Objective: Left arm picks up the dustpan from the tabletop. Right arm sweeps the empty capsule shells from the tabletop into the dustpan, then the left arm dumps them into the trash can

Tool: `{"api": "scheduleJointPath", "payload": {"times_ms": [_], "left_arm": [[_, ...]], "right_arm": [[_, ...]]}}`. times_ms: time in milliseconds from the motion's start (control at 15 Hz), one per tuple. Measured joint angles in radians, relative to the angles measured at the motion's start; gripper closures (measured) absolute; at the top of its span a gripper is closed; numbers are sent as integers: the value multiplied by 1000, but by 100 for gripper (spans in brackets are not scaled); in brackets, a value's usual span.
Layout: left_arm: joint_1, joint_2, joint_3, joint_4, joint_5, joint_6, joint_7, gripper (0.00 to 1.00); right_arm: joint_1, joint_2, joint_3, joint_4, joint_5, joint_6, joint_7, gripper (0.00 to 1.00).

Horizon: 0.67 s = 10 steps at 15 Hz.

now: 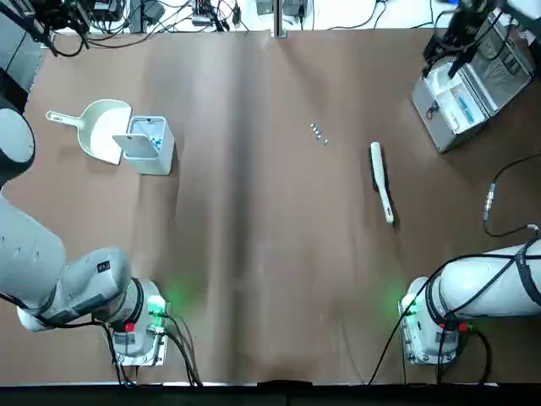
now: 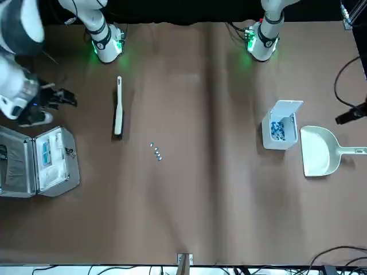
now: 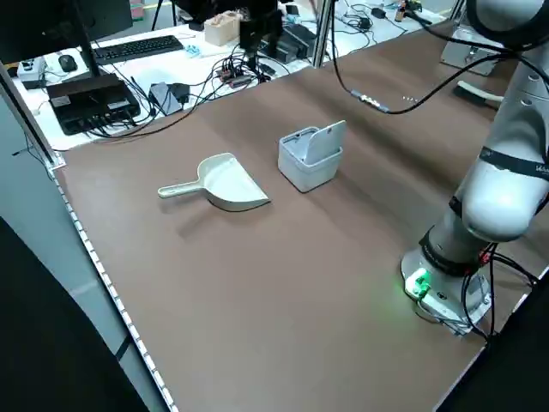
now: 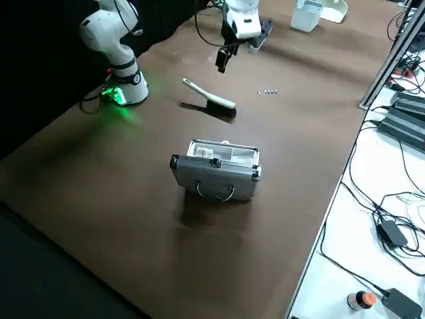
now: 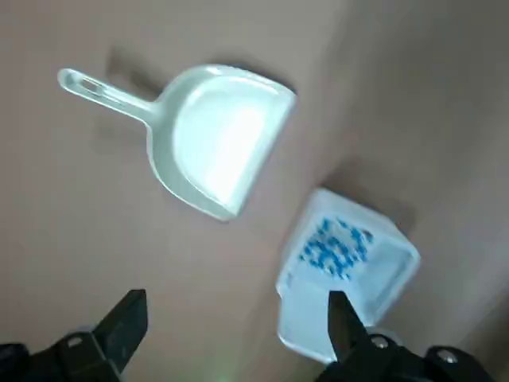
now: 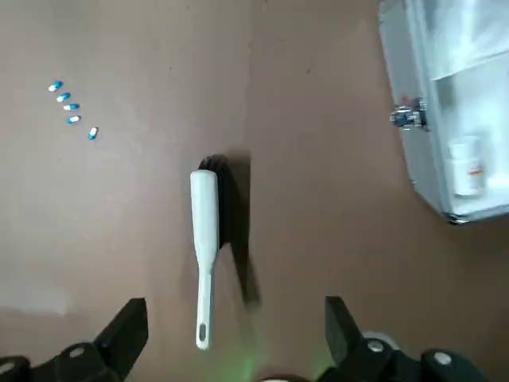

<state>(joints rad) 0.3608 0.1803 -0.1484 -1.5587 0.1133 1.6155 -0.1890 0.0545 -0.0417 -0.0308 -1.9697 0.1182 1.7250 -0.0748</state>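
The brush's bristle end spreads wide with dark bristles underneath, so my right gripper will next grab the brush by its slim handle [image 2: 119, 87] to sweep.
The cream dustpan [image 1: 103, 128] [image 5: 215, 135] lies flat on the tabletop [image 1: 254, 254] at the far left, handle pointing outward. Right beside it stands the trash can [image 1: 149, 145] [image 5: 343, 267], lid flipped up, blue bits inside. My left gripper [image 5: 235, 326] [image 2: 351, 116] hangs open well above both and holds nothing. Several tiny blue-and-white capsule shells [image 1: 319, 133] [image 6: 71, 107] sit in a short row right of centre. My right gripper [image 6: 235, 326] [image 2: 62, 98] hovers open and empty above a white brush [image 1: 381, 180] [image 6: 204, 239].
An open metal case [image 1: 469, 85] [image 4: 216, 173] sits at the far right, close to the right gripper. Cables trail along the back edge. Both arm bases [image 1: 139, 326] [image 1: 431, 326] glow green at the near edge.
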Motion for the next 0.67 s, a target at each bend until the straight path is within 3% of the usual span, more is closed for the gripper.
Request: {"api": "scheduleJointPath", "payload": {"times_ms": [267,467,667], "left_arm": [[76,66,1,-2,7,125,-172,0],[113,127,0,-3,8,210,-306,0],[168,180,0,-3,8,284,-416,0]], "right_arm": [[34,-23,1,-178,13,146,16,2],[61,-39,2,-263,32,191,42,2],[122,-41,3,-354,43,332,104,2]]}}
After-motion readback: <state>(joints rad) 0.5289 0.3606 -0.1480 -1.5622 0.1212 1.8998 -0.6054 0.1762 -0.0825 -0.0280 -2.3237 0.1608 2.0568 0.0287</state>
